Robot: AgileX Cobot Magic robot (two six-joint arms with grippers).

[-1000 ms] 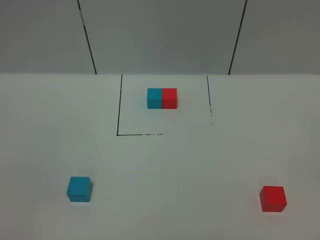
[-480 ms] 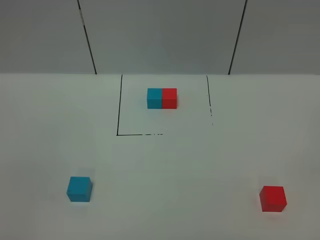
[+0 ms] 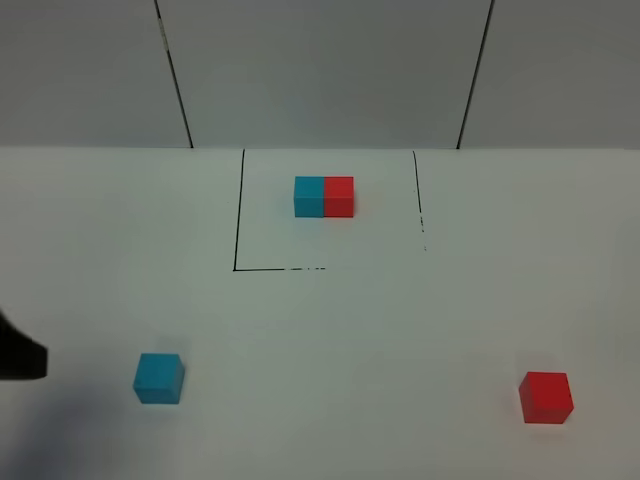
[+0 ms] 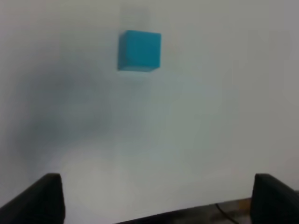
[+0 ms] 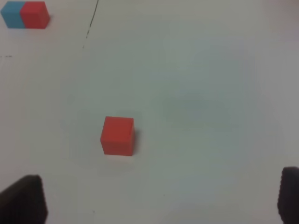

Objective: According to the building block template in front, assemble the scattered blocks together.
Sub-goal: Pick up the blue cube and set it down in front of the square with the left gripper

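The loose cyan cube [image 3: 159, 378] is next for my left gripper, which will grab it by its two opposite sides to rebuild the cyan half of the template [image 3: 309, 197].
The template, a cyan cube and a red cube joined side by side [image 3: 324, 196], stands at the back inside a black outlined area; it also shows in the right wrist view [image 5: 25, 14]. The loose cyan cube [image 3: 159, 378] sits front left and shows in the left wrist view [image 4: 139, 50]. The loose red cube [image 3: 546, 397] sits front right and shows in the right wrist view [image 5: 117, 135]. My left gripper [image 4: 159, 179] is open and empty, short of the cyan cube; a dark part of it [image 3: 20, 358] shows at the left edge. My right gripper [image 5: 159, 175] is open and empty, short of the red cube.
Thin black lines [image 3: 238, 215] mark three sides of a rectangle around the template on the white table [image 3: 340, 340]. A grey panelled wall [image 3: 320, 70] stands behind the table.
A dark part of my left arm has come into the exterior view at the left edge, with a shadow front left. The cubes have not moved.
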